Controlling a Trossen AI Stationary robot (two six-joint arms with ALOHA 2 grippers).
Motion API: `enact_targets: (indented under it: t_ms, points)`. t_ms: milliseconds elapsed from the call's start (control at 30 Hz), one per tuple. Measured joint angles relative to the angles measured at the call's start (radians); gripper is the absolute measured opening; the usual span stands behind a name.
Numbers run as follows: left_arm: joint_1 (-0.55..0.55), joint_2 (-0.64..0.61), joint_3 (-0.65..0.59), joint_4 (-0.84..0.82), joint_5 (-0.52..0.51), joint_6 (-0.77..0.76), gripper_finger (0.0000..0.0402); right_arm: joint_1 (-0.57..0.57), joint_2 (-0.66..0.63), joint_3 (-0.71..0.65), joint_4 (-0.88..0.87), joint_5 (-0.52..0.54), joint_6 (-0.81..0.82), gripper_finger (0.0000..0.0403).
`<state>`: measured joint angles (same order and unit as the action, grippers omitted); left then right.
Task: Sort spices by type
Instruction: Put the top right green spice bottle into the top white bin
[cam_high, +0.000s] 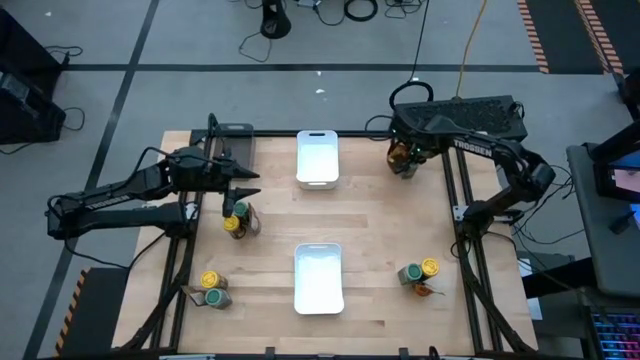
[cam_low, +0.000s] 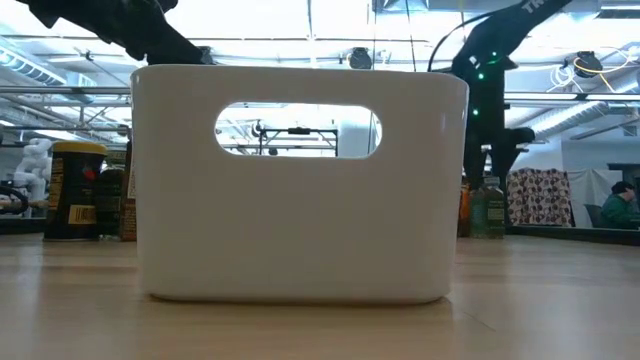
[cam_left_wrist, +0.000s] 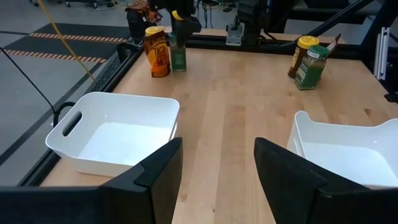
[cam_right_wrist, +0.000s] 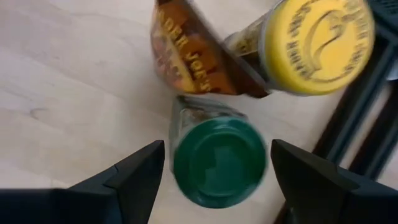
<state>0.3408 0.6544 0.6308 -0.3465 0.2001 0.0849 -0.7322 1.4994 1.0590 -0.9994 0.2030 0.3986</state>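
My right gripper should close on the lid now, since its fingers are on both sides of the green lid (cam_right_wrist: 219, 162).
At the table's far right corner stand a green-lidded jar (cam_right_wrist: 219, 163), a yellow-lidded jar (cam_right_wrist: 317, 43) and a brown-orange packet (cam_right_wrist: 186, 56). My right gripper (cam_right_wrist: 217, 180) hangs open above them, pointing down, one finger on either side of the green lid without touching it; in the high view it (cam_high: 404, 160) covers that group. My left gripper (cam_high: 250, 190) is open and holds nothing, raised over the left side above a jar group (cam_high: 238, 220). Other spice groups stand near left (cam_high: 212, 290) and near right (cam_high: 418, 275).
Two white bins stand along the table's middle, one far (cam_high: 318, 158) and one near (cam_high: 319, 277). A dark grey tray (cam_high: 232, 135) lies at the far left. The black frame rail (cam_right_wrist: 354, 124) runs close beside the far right jars.
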Motion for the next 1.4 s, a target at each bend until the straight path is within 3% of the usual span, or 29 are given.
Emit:
enact_targets:
  t_ms: [433, 1100, 1400]
  points:
    - [0.000, 0.000, 0.000, 0.000, 0.000, 0.000, 0.0204, 0.000, 0.000, -0.025, 0.074, 0.006, 0.004, 0.0280]
    - [-0.001, 0.000, 0.000, -0.019, 0.000, 0.000, 0.0204, -0.001, -0.003, -0.024, 0.014, -0.002, 0.036, 0.0198]
    - [-0.001, 0.000, 0.000, -0.042, -0.027, -0.001, 0.0204, 0.016, 0.000, 0.050, -0.094, -0.070, 0.033, 0.0184]
